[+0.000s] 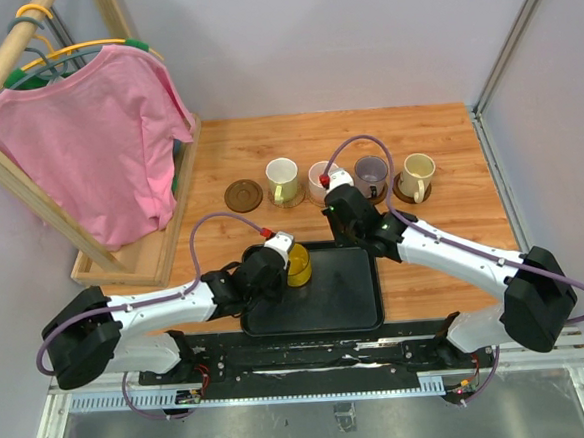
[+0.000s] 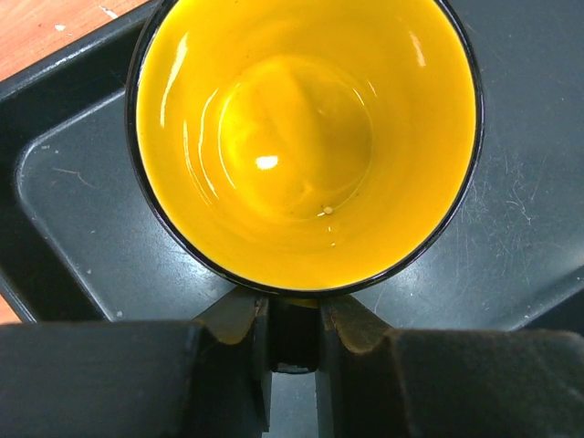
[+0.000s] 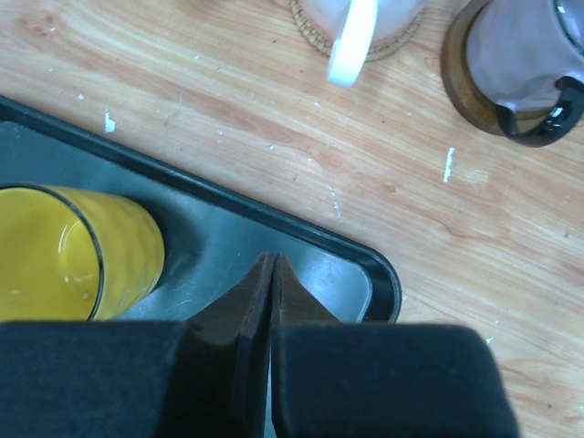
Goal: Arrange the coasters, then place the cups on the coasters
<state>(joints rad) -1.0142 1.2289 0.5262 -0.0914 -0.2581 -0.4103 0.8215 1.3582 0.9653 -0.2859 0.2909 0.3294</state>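
Observation:
My left gripper will bring the yellow cup [image 1: 297, 266] up off the tray if I lift it now, because its fingers pinch the cup's dark handle.
A yellow cup [image 1: 297, 266] is held just above the black tray [image 1: 352, 295]. My left gripper [image 2: 294, 306] is shut on its dark handle [image 2: 294, 333], and the cup's glossy inside [image 2: 301, 146] fills the left wrist view. My right gripper [image 3: 274, 260] is shut with nothing in it, above the tray's far right corner [image 3: 374, 274]. Along the back stand an empty dark brown coaster [image 1: 242, 193], a white cup [image 1: 282, 180], another white cup [image 1: 319, 182] half hidden by the right wrist, a greyish purple cup [image 1: 371, 172] on a dark coaster [image 3: 456, 82], and a cream cup [image 1: 417, 176].
A wooden rack [image 1: 28, 177] with a pink shirt [image 1: 91, 143] stands at the left, its base [image 1: 149, 254] close to the tray. Metal frame posts [image 1: 500, 179] border the right side.

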